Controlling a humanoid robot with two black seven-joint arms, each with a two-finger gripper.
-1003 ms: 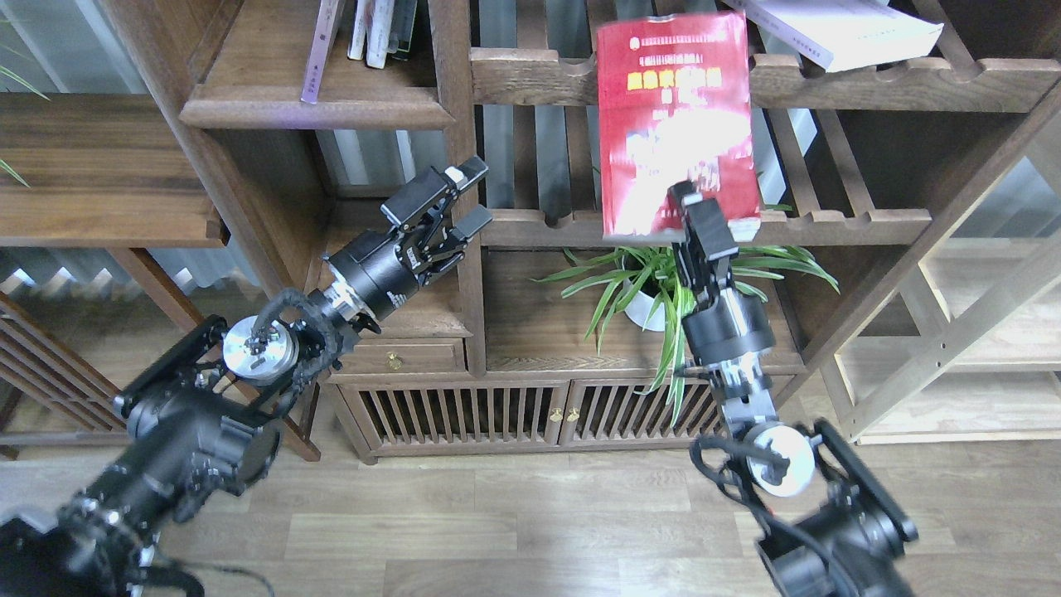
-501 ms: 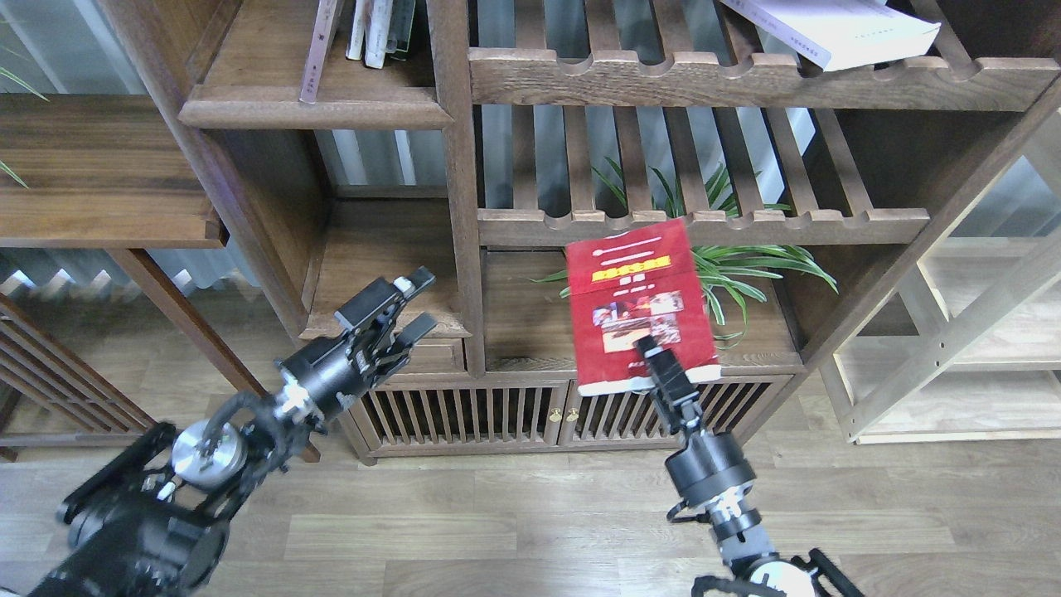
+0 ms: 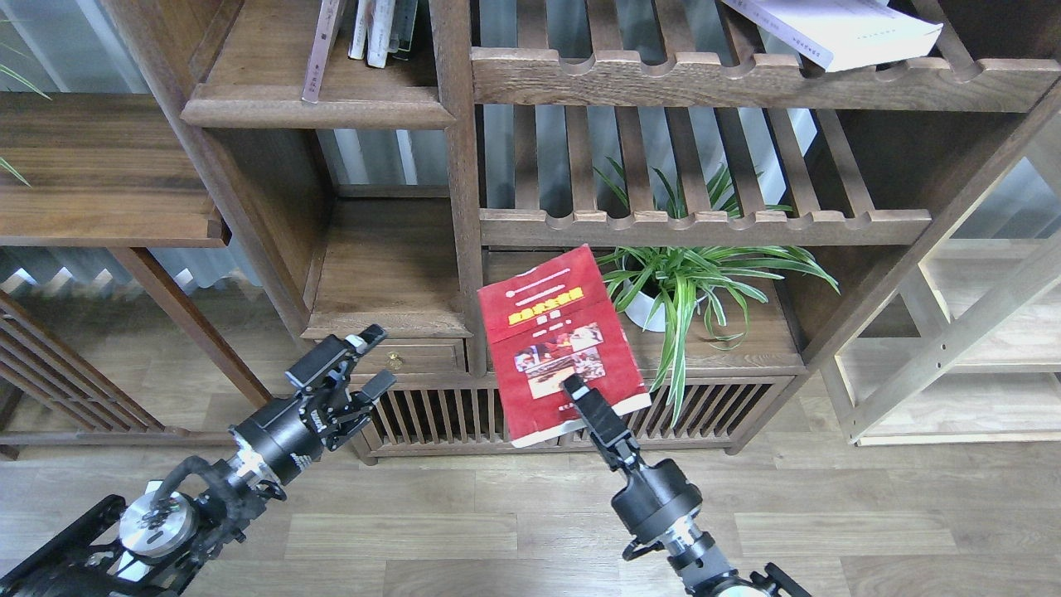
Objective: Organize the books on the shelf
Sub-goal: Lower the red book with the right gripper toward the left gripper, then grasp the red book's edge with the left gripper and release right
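Observation:
My left gripper grabs the red book by its side edge (image 3: 492, 342) beside the cover title next, to shelve it among the others.
My right gripper (image 3: 578, 396) is shut on the lower edge of a bright red book (image 3: 559, 344) with cover photos. It holds the book cover-up and tilted in front of the low cabinet, left of the plant. My left gripper (image 3: 365, 358) is open and empty, low at the left, near the small drawer. The bookcase's top-left compartment holds several upright books (image 3: 377, 29) and a thin leaning one. A thick white book (image 3: 833, 29) lies on the top slatted rack. The maroon book is out of view.
Two slatted racks with scalloped rails (image 3: 704, 225) fill the middle of the bookcase. A potted spider plant (image 3: 688, 278) stands on the cabinet top under them. The low cabinet (image 3: 464, 410) has slatted doors. A pale wood shelving unit (image 3: 970, 356) stands at right.
My right arm has dropped from the upper rack and moved left, bringing the red book down before the cabinet. My left arm has lowered and pulled back, still open.

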